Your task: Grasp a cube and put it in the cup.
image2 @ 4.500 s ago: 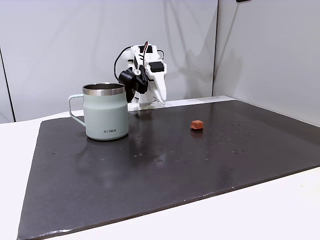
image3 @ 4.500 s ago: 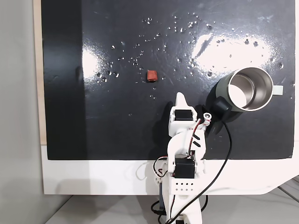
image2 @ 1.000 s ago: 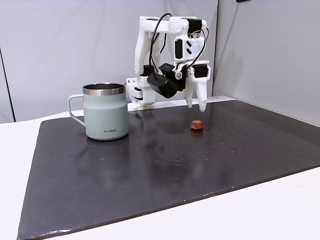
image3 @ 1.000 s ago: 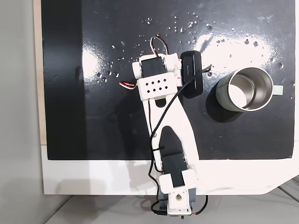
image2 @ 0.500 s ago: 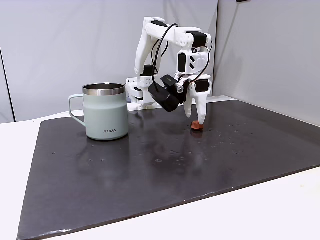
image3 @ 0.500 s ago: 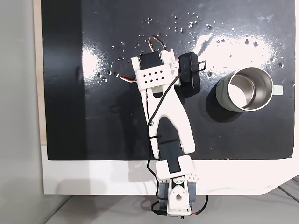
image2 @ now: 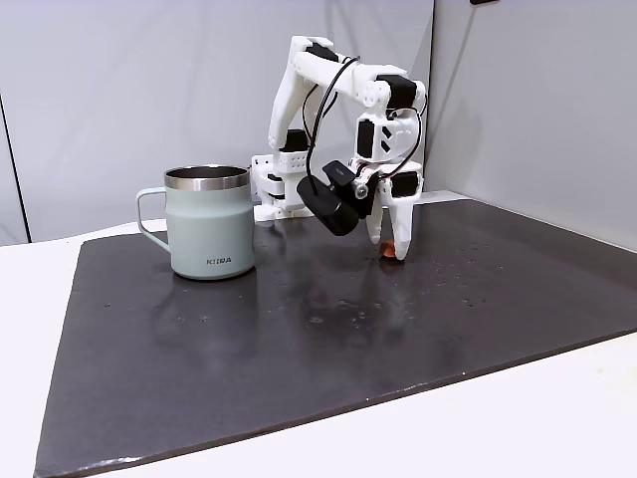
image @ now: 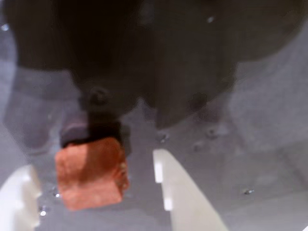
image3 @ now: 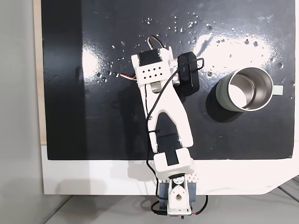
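Observation:
The small red-orange cube has to go in the cup, so the gripper next needs to grab the cube by its two opposite sides.
The red-orange cube [image: 89, 175] lies on the dark glossy mat, seen close up in the wrist view. My gripper [image: 94, 163] is open and straddles it: one white finger [image: 17, 197] sits close to its left side, and the other finger [image: 183, 197] stands a gap away on its right. In a fixed view the gripper [image2: 390, 247] points straight down with its tips at the mat, and a sliver of the cube [image2: 385, 251] shows between the fingers. The sage-green cup [image2: 209, 229] stands upright to the left, well apart. From above, the cup [image3: 224, 95] is right of the arm.
The black mat [image2: 299, 329] covers most of the white table [image2: 518, 418]. The arm's base [image2: 274, 189] stands at the mat's far edge behind the cup. A black camera [image2: 328, 204] hangs from the wrist. Water droplets speckle the mat [image3: 117, 28] beyond the gripper.
The arm unfolded from beside the cup and reached over the cube. In the last second the open gripper came down until its fingers flank the cube.

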Controlling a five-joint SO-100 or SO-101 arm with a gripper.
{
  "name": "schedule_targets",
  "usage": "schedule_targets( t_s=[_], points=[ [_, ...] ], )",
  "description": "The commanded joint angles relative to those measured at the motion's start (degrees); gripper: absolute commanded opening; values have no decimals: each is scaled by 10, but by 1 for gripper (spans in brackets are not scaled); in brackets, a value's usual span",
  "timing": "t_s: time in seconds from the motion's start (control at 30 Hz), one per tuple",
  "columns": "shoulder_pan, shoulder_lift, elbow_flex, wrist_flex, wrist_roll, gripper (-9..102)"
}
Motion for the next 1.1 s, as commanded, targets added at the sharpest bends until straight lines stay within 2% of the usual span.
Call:
schedule_targets(
  t_s=[0.0,0.37,0.7,1.07],
  points=[
    [-11,2,-33,-4,-4,26],
    [-20,-12,-43,4,-11,25],
    [-18,-10,-42,11,-16,7],
    [-20,33,-38,20,-15,4]
  ],
)
